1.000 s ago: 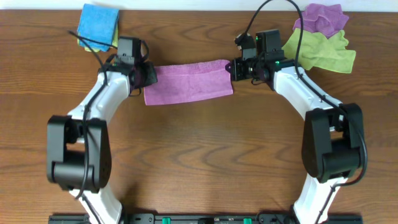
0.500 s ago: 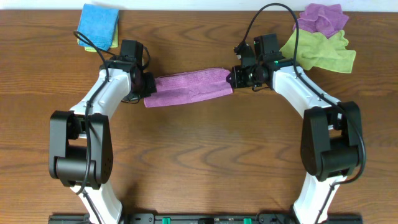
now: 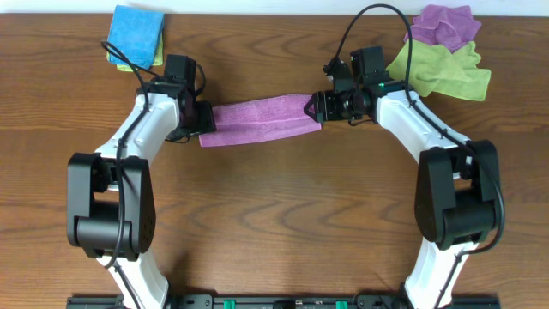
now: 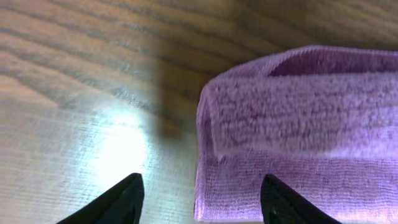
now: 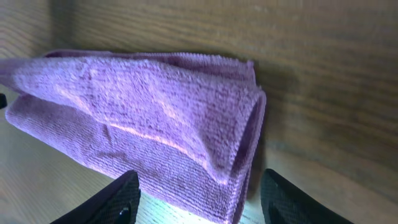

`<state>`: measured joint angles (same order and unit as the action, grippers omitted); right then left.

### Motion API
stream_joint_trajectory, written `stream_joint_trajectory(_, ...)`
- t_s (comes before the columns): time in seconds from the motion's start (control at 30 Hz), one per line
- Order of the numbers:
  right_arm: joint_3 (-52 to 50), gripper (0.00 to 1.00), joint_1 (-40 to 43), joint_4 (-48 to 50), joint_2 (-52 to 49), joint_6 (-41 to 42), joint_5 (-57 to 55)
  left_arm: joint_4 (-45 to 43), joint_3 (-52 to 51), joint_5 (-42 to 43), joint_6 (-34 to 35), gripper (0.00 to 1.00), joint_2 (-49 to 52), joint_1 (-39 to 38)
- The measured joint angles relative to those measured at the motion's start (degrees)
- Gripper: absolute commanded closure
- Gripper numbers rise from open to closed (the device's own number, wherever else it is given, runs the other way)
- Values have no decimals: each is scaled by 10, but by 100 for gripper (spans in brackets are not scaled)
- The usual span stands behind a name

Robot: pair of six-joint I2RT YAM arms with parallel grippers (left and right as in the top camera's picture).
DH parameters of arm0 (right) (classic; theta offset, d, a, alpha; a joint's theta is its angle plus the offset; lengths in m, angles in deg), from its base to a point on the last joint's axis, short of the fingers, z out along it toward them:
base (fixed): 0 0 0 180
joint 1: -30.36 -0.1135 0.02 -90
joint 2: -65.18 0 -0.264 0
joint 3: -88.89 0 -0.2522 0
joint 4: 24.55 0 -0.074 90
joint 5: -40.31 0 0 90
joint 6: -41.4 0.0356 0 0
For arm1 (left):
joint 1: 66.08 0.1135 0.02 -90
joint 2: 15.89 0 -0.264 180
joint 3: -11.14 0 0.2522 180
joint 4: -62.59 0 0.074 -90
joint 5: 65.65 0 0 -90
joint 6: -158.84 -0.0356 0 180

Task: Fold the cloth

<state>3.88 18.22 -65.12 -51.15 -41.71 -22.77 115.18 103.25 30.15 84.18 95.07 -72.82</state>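
Observation:
I will next close my left gripper and press its closed fingers down on the purple cloth [image 3: 260, 120] near its left end [image 3: 204, 143], opposite my right gripper's end, to pull the fold straight.
The purple cloth [image 3: 260, 120] lies on the table as a long folded strip between my two arms. At its left end my left gripper [image 3: 206, 118] stands open; in the left wrist view the cloth [image 4: 298, 130] lies flat with its corner between the spread fingertips [image 4: 124, 198]. My right gripper [image 3: 316, 106] is open at the strip's right end. The right wrist view shows the doubled cloth edge [image 5: 186, 137] resting loose between the parted fingertips [image 5: 121, 199]. Neither gripper holds anything.
A folded blue cloth on a yellow-green one [image 3: 135, 36] sits at the back left. A crumpled purple cloth [image 3: 443, 24] and a green cloth [image 3: 442, 69] lie at the back right, close behind my right arm. The wooden table [image 3: 274, 215] stretches toward the front.
Both grippers have opened and let go of the cloth's ends. The cloth's held edge went down a little onto the narrow folded strip lying on the table.

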Motion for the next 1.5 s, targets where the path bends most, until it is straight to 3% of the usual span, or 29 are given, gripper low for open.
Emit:
stream_joint_trajectory(0.03, 7, 71, 0, -1, 0, -2, 0, 16, 13, 0, -4, 52, 0, 0)
stream_joint_trajectory(0.07, 13, 99, 0, -2, 0, -5, 0, 24, 24, 0, -5, 68, 0, 0)
stream_joint_trajectory(0.1, 18, 99, 0, -1, 0, -4, 0, 34, 37, 0, -9, 94, 0, 0)
stream_joint_trajectory(0.33, 42, 99, -4, -6, 20, -12, -24, 47, 94, -5, -25, 94, 0, 0)
stream_joint_trajectory(0.8, 43, 99, -66, -10, 7, -53, -128, -27, 54, -18, -25, 94, 5, -41)
stream_joint_trajectory(1.5, 43, 99, -67, -24, -56, -59, -144, -57, 26, -29, -23, 94, 83, -55)
